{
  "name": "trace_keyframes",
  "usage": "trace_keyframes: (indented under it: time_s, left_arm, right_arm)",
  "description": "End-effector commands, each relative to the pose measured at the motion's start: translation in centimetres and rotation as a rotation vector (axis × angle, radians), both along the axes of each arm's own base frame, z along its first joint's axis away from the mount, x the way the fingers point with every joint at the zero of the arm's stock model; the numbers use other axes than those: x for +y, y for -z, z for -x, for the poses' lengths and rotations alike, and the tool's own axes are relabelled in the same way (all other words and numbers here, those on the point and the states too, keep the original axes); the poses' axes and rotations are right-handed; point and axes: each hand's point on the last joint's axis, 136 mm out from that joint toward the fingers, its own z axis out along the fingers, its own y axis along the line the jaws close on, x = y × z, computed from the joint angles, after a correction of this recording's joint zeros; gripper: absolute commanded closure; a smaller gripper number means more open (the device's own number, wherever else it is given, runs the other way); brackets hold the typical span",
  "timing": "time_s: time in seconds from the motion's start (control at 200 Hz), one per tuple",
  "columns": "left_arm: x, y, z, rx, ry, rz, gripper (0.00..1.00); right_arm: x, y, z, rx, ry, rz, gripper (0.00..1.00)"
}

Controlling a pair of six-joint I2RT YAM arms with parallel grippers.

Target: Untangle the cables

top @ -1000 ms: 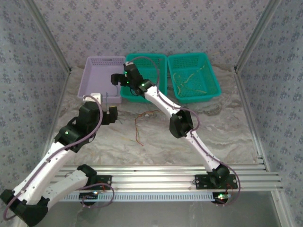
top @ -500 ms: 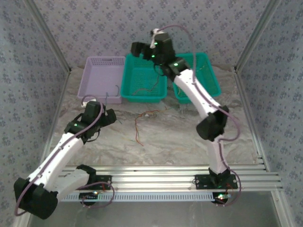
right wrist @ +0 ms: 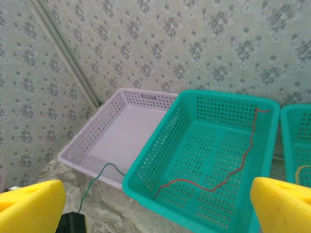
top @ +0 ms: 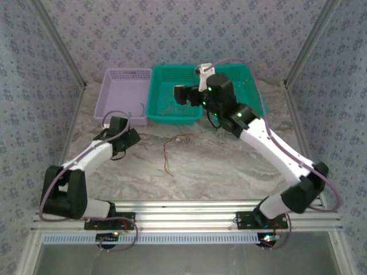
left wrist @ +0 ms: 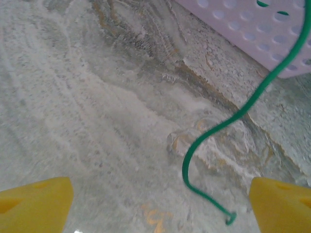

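I should grab the green cable with my left gripper near its loose end (left wrist: 210, 198) outside the lilac basket. Then I can lift that loose end over the basket's side and inside.
A thin green cable (left wrist: 219, 127) hangs over the lilac basket's front wall (left wrist: 252, 29) and ends on the marble between my left gripper's yellow fingertips (left wrist: 35, 204). The left gripper (left wrist: 158, 209) is open and holds nothing; from above it (top: 132, 140) sits low on the table. A red cable (right wrist: 228, 172) lies in the middle teal basket (right wrist: 146, 172). My right gripper (right wrist: 155, 208) is open and empty, hovering above that basket's near side (top: 181, 94). An orange-red cable (top: 168, 150) lies loose on the table's middle.
The lilac basket (top: 123, 94) stands at the back left and the middle teal basket (top: 166, 117) next to it. A second teal basket (top: 255, 86) at the back right holds a yellowish cable (right wrist: 302, 170). Metal posts and patterned walls enclose the table.
The right arm swung from the lilac basket up to the back, and now hovers high over the middle teal basket, elbow out to the right. The left arm folded lower, its gripper staying near the green cable's end.
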Motion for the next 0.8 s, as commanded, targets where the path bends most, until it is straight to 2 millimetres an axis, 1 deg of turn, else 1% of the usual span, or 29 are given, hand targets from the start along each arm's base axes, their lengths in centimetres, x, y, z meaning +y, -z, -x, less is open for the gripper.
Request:
trace_keyframes:
  time_s: [0.0, 0.08, 0.175, 0.23, 0.295, 0.375, 0.525, 0.61, 0.64, 0.675, 0.719, 0.724, 0.734, 0.794]
  left_arm:
    - [-0.6, -1.3, -3.6, -0.088, 0.02, 0.006, 0.12]
    - [-1.0, -1.0, -4.7, -0.092, 0.037, 0.007, 0.2]
    - [-1.3, -1.4, -5.6, -0.101, 0.046, 0.006, 0.41]
    - [-1.4, -1.9, -5.9, -0.115, 0.049, 0.015, 0.52]
    - [-1.6, -2.4, -6.1, -0.126, 0.055, 0.015, 0.6]
    - [-1.3, -2.4, -6.2, -0.12, 0.055, -0.001, 0.73]
    - [-1.4, -2.1, -6.5, -0.102, 0.066, -0.011, 0.86]
    - [-1.5, -2.3, -6.5, -0.101, 0.07, -0.008, 0.92]
    - [-1.4, -2.6, -6.4, -0.101, 0.067, -0.007, 0.95]
    - [-1.4, -3.1, -6.4, -0.105, 0.071, -0.008, 1.0]
    - [-1.4, -3.9, -6.3, -0.115, 0.074, -0.008, 1.0]
    - [-1.4, -4.0, -6.3, -0.117, 0.074, -0.008, 1.0]
    - [-1.4, -4.2, -6.3, -0.118, 0.074, -0.008, 1.0]
    - [-1.5, -5.4, -6.3, -0.131, 0.083, -0.009, 1.0]
  right_arm:
    - [-2.2, -3.4, 3.0, -0.111, 0.026, -0.04, 0.0]
    - [-3.1, -3.2, 4.8, -0.117, 0.02, -0.048, 0.0]
    - [-4.1, -3.3, 6.7, -0.125, 0.019, -0.06, 0.0]
    - [-4.4, -2.9, 7.4, -0.12, 0.017, -0.059, 0.0]
    - [-5.0, -2.6, 8.0, -0.116, 0.024, -0.056, 0.0]
    - [-5.5, -2.2, 8.5, -0.108, 0.03, -0.06, 0.0]
    - [-6.2, -1.6, 9.1, -0.1, 0.037, -0.062, 0.0]
    - [-6.7, -1.9, 9.4, -0.104, 0.041, -0.069, 0.0]
    - [-6.8, -2.0, 9.5, -0.103, 0.043, -0.069, 0.0]
    - [-7.0, -2.2, 9.8, -0.107, 0.043, -0.076, 0.0]
    - [-7.2, -2.5, 9.9, -0.111, 0.044, -0.084, 0.0]
    - [-7.1, -1.8, 9.9, -0.101, 0.045, -0.074, 0.0]
    - [-7.1, -1.2, 9.8, -0.094, 0.045, -0.065, 0.0]
    - [-7.2, -0.9, 10.0, -0.088, 0.047, -0.067, 0.0]
